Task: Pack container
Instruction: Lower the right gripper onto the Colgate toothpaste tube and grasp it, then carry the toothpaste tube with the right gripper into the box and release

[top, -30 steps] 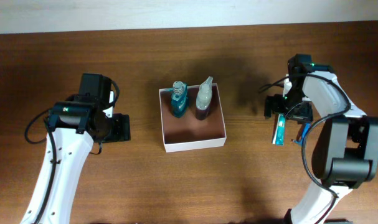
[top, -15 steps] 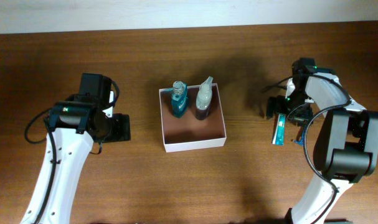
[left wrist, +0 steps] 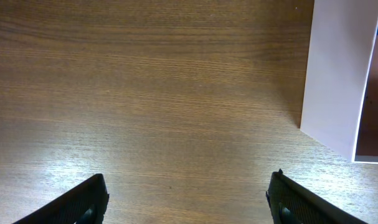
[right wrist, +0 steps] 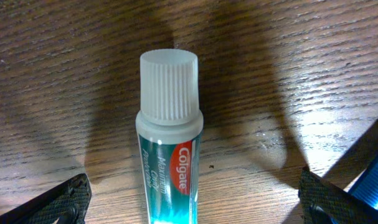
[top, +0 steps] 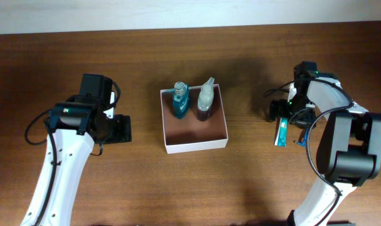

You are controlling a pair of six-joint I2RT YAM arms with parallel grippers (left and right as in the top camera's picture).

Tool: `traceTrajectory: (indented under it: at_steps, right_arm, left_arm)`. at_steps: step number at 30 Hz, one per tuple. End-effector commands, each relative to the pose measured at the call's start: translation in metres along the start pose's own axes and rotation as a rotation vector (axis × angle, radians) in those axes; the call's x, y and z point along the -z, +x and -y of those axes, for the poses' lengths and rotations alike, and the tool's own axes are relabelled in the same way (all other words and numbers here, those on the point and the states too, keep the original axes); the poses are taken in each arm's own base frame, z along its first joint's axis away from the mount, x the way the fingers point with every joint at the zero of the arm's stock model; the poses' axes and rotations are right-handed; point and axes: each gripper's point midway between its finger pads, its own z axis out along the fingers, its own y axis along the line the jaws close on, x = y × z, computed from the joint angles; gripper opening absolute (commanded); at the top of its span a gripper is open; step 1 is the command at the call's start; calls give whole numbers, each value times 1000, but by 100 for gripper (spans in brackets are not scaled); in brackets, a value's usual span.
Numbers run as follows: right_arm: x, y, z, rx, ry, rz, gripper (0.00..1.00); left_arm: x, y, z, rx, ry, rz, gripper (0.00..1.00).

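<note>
My right gripper should next grip the Colgate toothpaste tube (top: 281, 133) across its body, below the white cap. Then it can lay the tube flat in the container.
The container (top: 195, 142) is a shallow white box with a reddish-brown floor at the table's middle; its white wall shows at the right of the left wrist view (left wrist: 338, 74). A teal bottle (top: 180, 100) and a clear bottle (top: 206, 98) stand at its far side. A Colgate toothpaste tube (top: 281, 133) lies on the table at the right, its white cap pointing away in the right wrist view (right wrist: 170, 155). My right gripper (right wrist: 192, 202) is open, its fingers either side of the tube, low over it. My left gripper (left wrist: 189, 202) is open and empty over bare wood left of the container.
A blue object (right wrist: 372, 180) lies just right of the tube, by my right finger; it also shows in the overhead view (top: 304, 133). The table's far edge meets a white wall (top: 190, 12) at the top.
My right wrist has shifted slightly right and down over the toothpaste tube. The left arm and the container have not moved.
</note>
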Motion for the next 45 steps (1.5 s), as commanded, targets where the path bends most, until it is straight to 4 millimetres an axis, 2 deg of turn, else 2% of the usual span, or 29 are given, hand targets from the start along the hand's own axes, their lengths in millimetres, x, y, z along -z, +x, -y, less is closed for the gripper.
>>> traceTrajectory:
  at_steps: [1,5,7,11,12,13,15,18,24,29,32,33,34,35,36,37,38,40,42,44,45]
  right_arm:
    - [-17,17,1,-1,-3,-67,100]
    - [-17,19,1,-1,-2,-76,80]
    - [-17,20,1,-1,-3,-78,63]
    - [-17,21,1,-1,-2,-81,47]
    - [-17,20,1,-1,-2,-81,42]
    - [-17,21,1,-1,-2,-81,33]
    - [-17,21,1,-1,-2,-82,25]
    - [-17,21,1,-1,-2,-82,22]
    - [-15,22,1,-1,-2,-89,4]
    - [4,15,-3,-1,-23,-68,4]
    - [37,7,-11,30,-66,1,4]
    - [57,4,-18,63,-105,45,4]
    - [68,3,-22,83,-124,70,4]
    - [90,3,-30,123,-155,125,4]
    - [103,3,-35,151,-170,159,4]
    - [130,5,-46,207,-199,233,4]
    - [145,7,-53,243,-211,275,4]
    - [185,18,-78,394,-240,393,4]
    - [226,40,-114,625,-246,525,4]
    - [247,62,-145,827,-227,611,4]
    - [252,69,-153,883,-203,634,4]
  left_arm:
    - [1,2,0,14,10,-3,83]
    - [1,3,0,13,10,-5,83]
    - [1,3,0,13,9,-5,83]
    - [1,3,0,13,10,-4,83]
    - [1,3,0,13,10,-4,83]
    - [1,3,0,13,9,-5,83]
    - [1,3,0,13,9,-5,83]
    - [1,3,0,13,10,-4,83]
    - [1,2,0,13,8,-4,83]
    - [2,0,0,14,7,6,82]
    - [2,-1,-1,15,4,10,82]
    - [2,-1,-3,15,-12,13,82]
    - [2,-2,-5,15,-23,16,82]
    - [2,-2,-7,15,-31,19,82]
    - [3,-3,-7,15,-33,21,82]
    - [3,-3,-7,16,-32,23,82]
    - [4,-3,-7,16,-32,24,82]
    - [4,-3,-7,16,-32,25,82]
    - [4,-5,-10,27,-34,30,82]
    - [3,-6,-19,78,-41,30,82]
    - [3,-6,-23,105,-45,30,82]
